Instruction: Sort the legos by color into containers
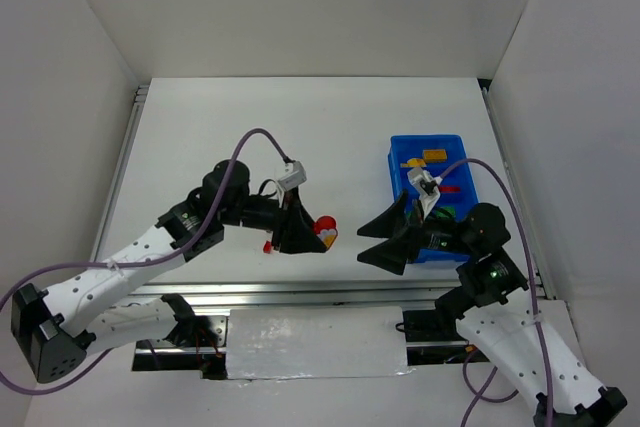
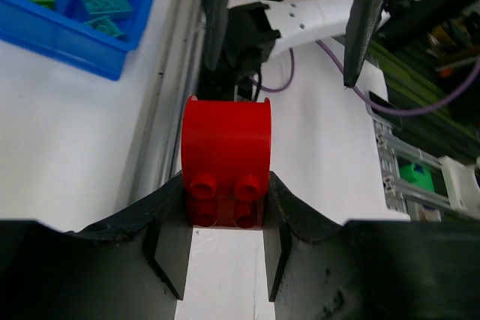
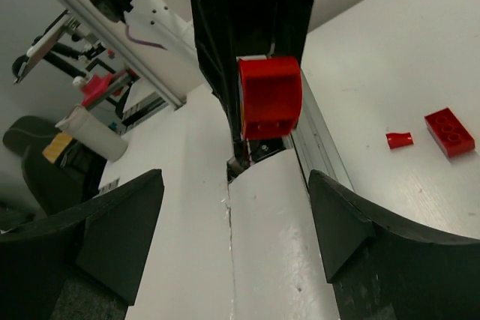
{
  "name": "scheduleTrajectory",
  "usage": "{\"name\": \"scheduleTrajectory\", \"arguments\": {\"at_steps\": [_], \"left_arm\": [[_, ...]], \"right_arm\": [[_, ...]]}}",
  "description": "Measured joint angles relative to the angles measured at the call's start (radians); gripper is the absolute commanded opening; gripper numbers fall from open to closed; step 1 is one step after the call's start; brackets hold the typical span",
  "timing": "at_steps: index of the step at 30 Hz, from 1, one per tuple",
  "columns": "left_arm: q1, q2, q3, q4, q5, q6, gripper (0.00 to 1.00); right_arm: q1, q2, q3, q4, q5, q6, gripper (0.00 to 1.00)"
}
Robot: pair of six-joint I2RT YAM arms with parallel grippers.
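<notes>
My right gripper grabs the red lego by its rounded end [image 1: 332,229] [image 3: 271,89] next, to sort it into the tray's section of red bricks.
My left gripper [image 1: 316,231] is shut on a red rounded lego [image 1: 324,226] and holds it above the table, pointing right. In the left wrist view the lego [image 2: 225,151] sits between the fingers [image 2: 169,222], studs toward the camera. My right gripper [image 1: 362,245] is open and empty, facing the lego from the right with a gap between them. In the right wrist view the lego [image 3: 270,99] hangs ahead of the wide-open fingers [image 3: 120,222]. The blue tray [image 1: 398,165] is behind the right gripper and holds yellow [image 1: 431,159], red [image 1: 452,188] and green [image 1: 446,212] legos.
A flat red brick [image 3: 448,131] and a small red piece [image 3: 399,139] lie on the table under the left arm, and show as a red spot in the top view [image 1: 268,245]. The tray corner [image 2: 82,43] holds green and cyan bricks. The metal rail [image 1: 300,292] runs along the near edge.
</notes>
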Motion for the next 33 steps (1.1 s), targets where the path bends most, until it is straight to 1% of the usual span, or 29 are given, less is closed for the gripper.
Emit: {"name": "scheduleTrajectory", "arguments": {"at_steps": [3, 7, 9, 11, 12, 14, 15, 16, 17, 18, 19, 21, 22, 23, 24, 26, 28, 29, 30, 31, 33], "left_arm": [[-0.046, 0.051, 0.002, 0.045, 0.032, -0.006, 0.00], [-0.101, 0.111, 0.019, 0.048, 0.037, -0.003, 0.00], [-0.116, 0.124, 0.027, 0.049, 0.037, -0.003, 0.00], [-0.119, 0.126, 0.030, 0.049, 0.036, -0.003, 0.00], [-0.120, 0.126, 0.032, 0.051, 0.034, -0.003, 0.00], [-0.120, 0.125, 0.037, 0.046, 0.023, 0.000, 0.00], [-0.118, 0.126, 0.037, 0.043, 0.017, 0.000, 0.00], [-0.117, 0.125, 0.038, 0.037, 0.021, 0.000, 0.00], [-0.117, 0.124, 0.039, 0.032, 0.021, 0.000, 0.00], [-0.117, 0.124, 0.040, 0.030, 0.021, 0.003, 0.00], [-0.118, 0.123, 0.041, 0.029, 0.018, 0.005, 0.00], [-0.119, 0.121, 0.041, 0.024, 0.014, 0.010, 0.18], [-0.119, 0.119, 0.042, 0.022, 0.008, 0.016, 0.33], [-0.120, 0.118, 0.043, 0.018, 0.000, 0.020, 0.92], [-0.120, 0.117, 0.048, 0.012, -0.020, 0.024, 0.99], [-0.121, 0.117, 0.070, -0.014, -0.091, 0.023, 0.99], [-0.122, 0.117, 0.105, -0.060, -0.209, 0.016, 1.00], [-0.122, 0.117, 0.132, -0.103, -0.322, -0.003, 0.99], [-0.115, 0.117, 0.156, -0.144, -0.402, -0.014, 1.00], [-0.101, 0.117, 0.181, -0.192, -0.503, -0.040, 0.99], [-0.062, 0.115, 0.221, -0.285, -0.681, -0.084, 1.00]], "right_arm": [[0.053, 0.042, 0.002, 0.064, 0.012, -0.002, 0.85], [0.104, 0.090, 0.002, 0.099, 0.068, -0.003, 0.83], [0.122, 0.107, 0.002, 0.108, 0.098, -0.004, 0.79], [0.137, 0.126, 0.002, 0.115, 0.117, -0.008, 0.64], [0.145, 0.135, 0.002, 0.119, 0.123, -0.008, 0.53], [0.164, 0.151, 0.003, 0.127, 0.129, -0.006, 0.41], [0.178, 0.156, 0.003, 0.137, 0.135, -0.011, 0.24], [0.188, 0.159, 0.003, 0.139, 0.135, -0.018, 0.17], [0.193, 0.159, 0.003, 0.140, 0.137, -0.022, 0.05], [0.196, 0.159, 0.003, 0.140, 0.142, -0.026, 0.00], [0.199, 0.158, 0.003, 0.141, 0.143, -0.026, 0.00], [0.201, 0.158, 0.001, 0.147, 0.146, -0.026, 0.00], [0.201, 0.156, -0.002, 0.151, 0.147, -0.026, 0.00], [0.201, 0.148, -0.004, 0.153, 0.159, -0.027, 0.00], [0.204, 0.140, -0.006, 0.149, 0.182, -0.029, 0.00], [0.211, 0.129, -0.006, 0.112, 0.277, -0.030, 0.00], [0.213, 0.128, 0.003, 0.044, 0.431, -0.028, 0.00], [0.212, 0.142, 0.023, -0.013, 0.525, -0.020, 0.00], [0.208, 0.166, 0.048, -0.063, 0.620, -0.012, 0.00], [0.195, 0.212, 0.090, -0.130, 0.730, 0.003, 0.00], [0.116, 0.329, 0.188, -0.246, 0.910, 0.031, 0.00]]}}
